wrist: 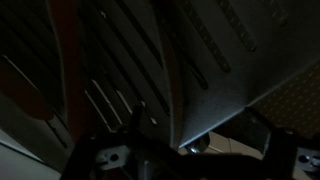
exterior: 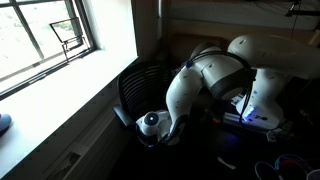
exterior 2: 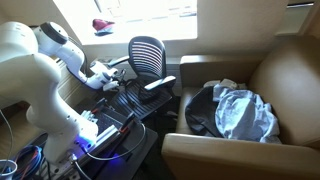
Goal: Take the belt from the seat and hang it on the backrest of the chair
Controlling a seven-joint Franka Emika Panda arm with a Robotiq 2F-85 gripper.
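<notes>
I should next pick up the belt with my gripper by the flat sides of its strap, which is standing on edge. The belt's loop then stays free to hang over the backrest.
The small black chair stands by the window, its ribbed backrest [exterior 2: 148,52] curving above the dark seat [exterior 2: 135,97]. It also shows behind the arm in an exterior view, as the chair [exterior: 140,88]. I can tell the belt apart from the dark seat in the wrist view. My gripper [exterior 2: 104,75] hovers open beside the chair's front, a little above seat height, with a strip of the belt between its fingers. In the wrist view the gripper [wrist: 190,152] looks at a grey flat part of the chair [wrist: 215,70] and thin ribs [wrist: 110,95].
A big brown armchair [exterior 2: 285,75] stands right next to the chair, with a blue cloth bundle [exterior 2: 245,112] and a dark bag on its seat. The window sill [exterior: 60,95] runs behind the chair. Cables and a lit device [exterior 2: 100,135] lie near the robot's base.
</notes>
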